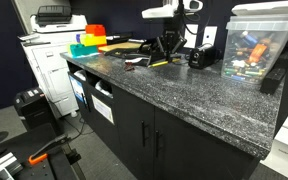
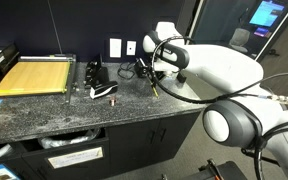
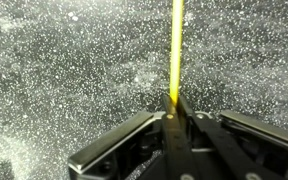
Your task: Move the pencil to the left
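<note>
My gripper's fingers hold the pencil (image 1: 160, 64) above the countertop, so it would fall short if I opened now. Next, my gripper should lower the pencil about 8 cm before opening.
The pencil (image 3: 176, 45) is thin, straight and yellow. In the wrist view it runs from the top edge down into my gripper (image 3: 172, 103), whose two fingers are closed together on its lower end. Dark speckled countertop (image 3: 54, 70) lies under it. In an exterior view my gripper (image 1: 165, 52) hangs low over the back of the counter, and a yellowish sliver that may be the pencil (image 1: 160, 64) lies beneath it. In an exterior view my gripper (image 2: 152, 78) points down at the counter with the pencil (image 2: 154, 90) under it.
A yellow paper trimmer (image 2: 32, 76) lies at one end of the counter (image 2: 54, 118). A black stapler-like tool (image 2: 104, 91) and a black object (image 2: 94, 73) sit near my gripper. A clear bin of items (image 1: 256, 40), a printer (image 1: 56, 18) and orange and green boxes (image 1: 92, 38) stand around.
</note>
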Robot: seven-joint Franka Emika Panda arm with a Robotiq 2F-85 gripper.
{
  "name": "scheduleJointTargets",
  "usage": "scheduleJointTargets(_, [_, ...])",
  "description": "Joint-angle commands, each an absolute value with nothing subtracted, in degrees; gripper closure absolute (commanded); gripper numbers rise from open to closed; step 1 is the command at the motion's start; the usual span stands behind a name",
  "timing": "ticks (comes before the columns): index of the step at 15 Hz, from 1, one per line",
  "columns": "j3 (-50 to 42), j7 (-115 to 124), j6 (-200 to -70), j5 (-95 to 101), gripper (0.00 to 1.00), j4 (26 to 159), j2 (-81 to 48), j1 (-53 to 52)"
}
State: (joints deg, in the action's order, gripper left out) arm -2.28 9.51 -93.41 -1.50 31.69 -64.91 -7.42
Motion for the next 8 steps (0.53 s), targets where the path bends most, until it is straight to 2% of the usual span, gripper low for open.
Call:
scheduleJointTargets(1, [-2.1, 11.0, -93.2, -1.4, 0.98, 28.1, -67.9, -9.1])
scheduleJointTargets(8, [-2.5, 12.8, -94.6, -1.0, 0.98, 27.6, -71.3, -13.5])
